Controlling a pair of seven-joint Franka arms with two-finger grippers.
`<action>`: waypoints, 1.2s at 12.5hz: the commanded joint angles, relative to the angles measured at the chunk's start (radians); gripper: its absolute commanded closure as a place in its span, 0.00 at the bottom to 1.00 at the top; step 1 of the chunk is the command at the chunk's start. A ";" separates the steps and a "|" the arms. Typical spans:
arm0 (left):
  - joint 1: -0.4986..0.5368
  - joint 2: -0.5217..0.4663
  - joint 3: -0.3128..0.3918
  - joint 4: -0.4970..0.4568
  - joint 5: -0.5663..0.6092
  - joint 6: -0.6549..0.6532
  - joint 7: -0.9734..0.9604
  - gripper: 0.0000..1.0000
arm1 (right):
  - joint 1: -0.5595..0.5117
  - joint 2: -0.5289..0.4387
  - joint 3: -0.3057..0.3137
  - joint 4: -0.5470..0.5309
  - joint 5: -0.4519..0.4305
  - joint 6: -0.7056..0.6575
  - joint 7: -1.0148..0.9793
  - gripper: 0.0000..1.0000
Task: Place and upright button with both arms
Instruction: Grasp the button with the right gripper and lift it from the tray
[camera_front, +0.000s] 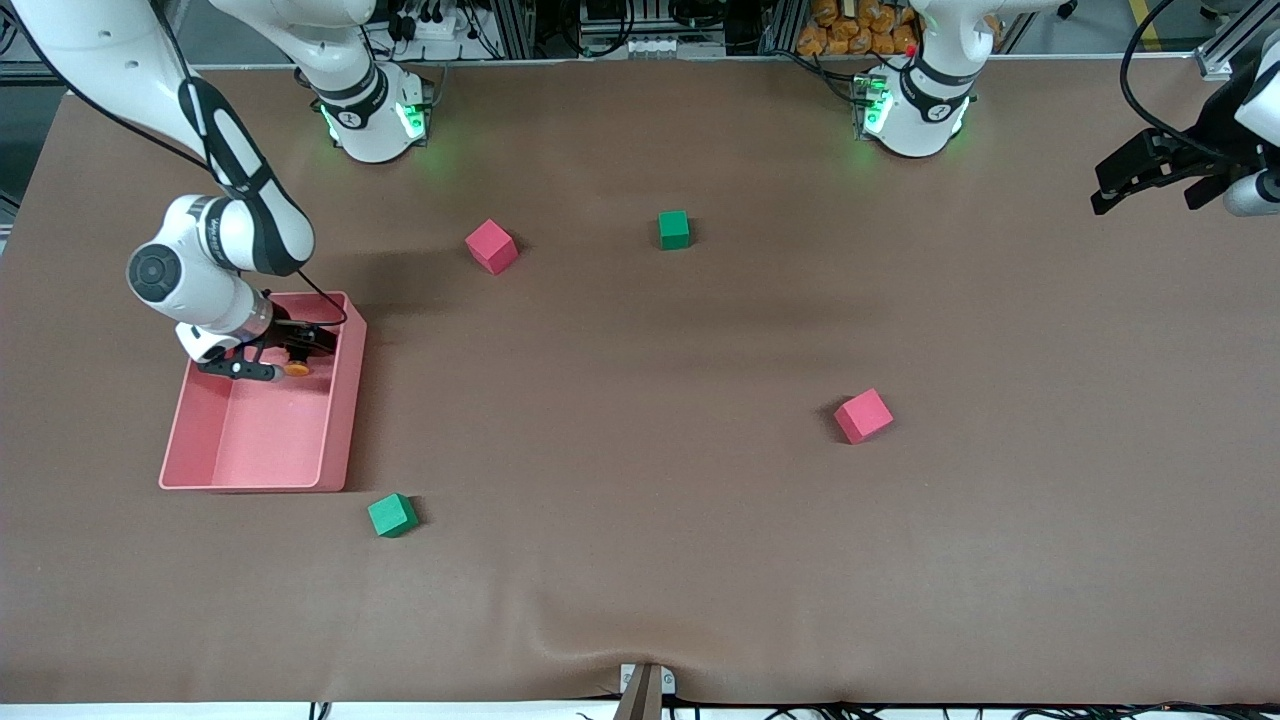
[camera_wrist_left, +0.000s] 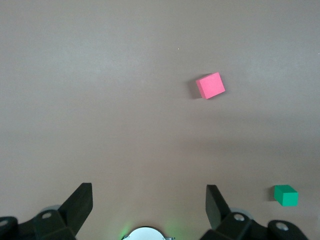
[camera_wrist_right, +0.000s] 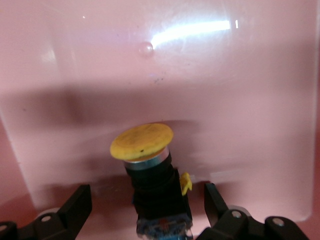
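Note:
In the right wrist view my fingers are on either side of the button's black body (camera_wrist_right: 159, 197), so it is time to close my right gripper. Closing now would catch it.
The button (camera_wrist_right: 150, 170), an orange-yellow round cap on a black body, is inside the pink tray (camera_front: 338, 430) at the right arm's end of the table. In the front view only its cap (camera_front: 296, 369) shows. My right gripper (camera_wrist_right: 147, 196) is down in the tray, open, one finger on each side of the button's body with a gap on both sides. In the front view this right gripper (camera_front: 292, 355) sits at the tray's end nearest the robot bases. My left gripper (camera_front: 1100, 190) hangs open and holds nothing, up over the left arm's end of the table. The left gripper (camera_wrist_left: 149, 192) looks down on the mat with a pink cube and a green cube on it.
Foam cubes lie on the brown mat: a pink cube (camera_front: 491, 246) and a green cube (camera_front: 674, 229) toward the bases, another pink cube (camera_front: 863, 416) mid-table, another green cube (camera_front: 392, 515) just past the tray's near corner. The left wrist view shows a pink cube (camera_wrist_left: 210, 85) and a green cube (camera_wrist_left: 286, 195).

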 joint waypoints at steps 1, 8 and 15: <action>-0.001 0.005 -0.009 0.021 0.016 -0.017 -0.005 0.00 | 0.002 -0.010 -0.001 -0.009 0.010 0.022 -0.012 0.00; -0.001 0.003 -0.038 0.021 0.016 -0.017 0.001 0.00 | -0.004 -0.017 -0.001 -0.004 0.010 0.021 -0.012 0.95; 0.001 0.002 -0.056 0.020 0.016 -0.019 0.001 0.00 | 0.007 -0.160 0.005 0.112 -0.003 -0.131 -0.014 0.99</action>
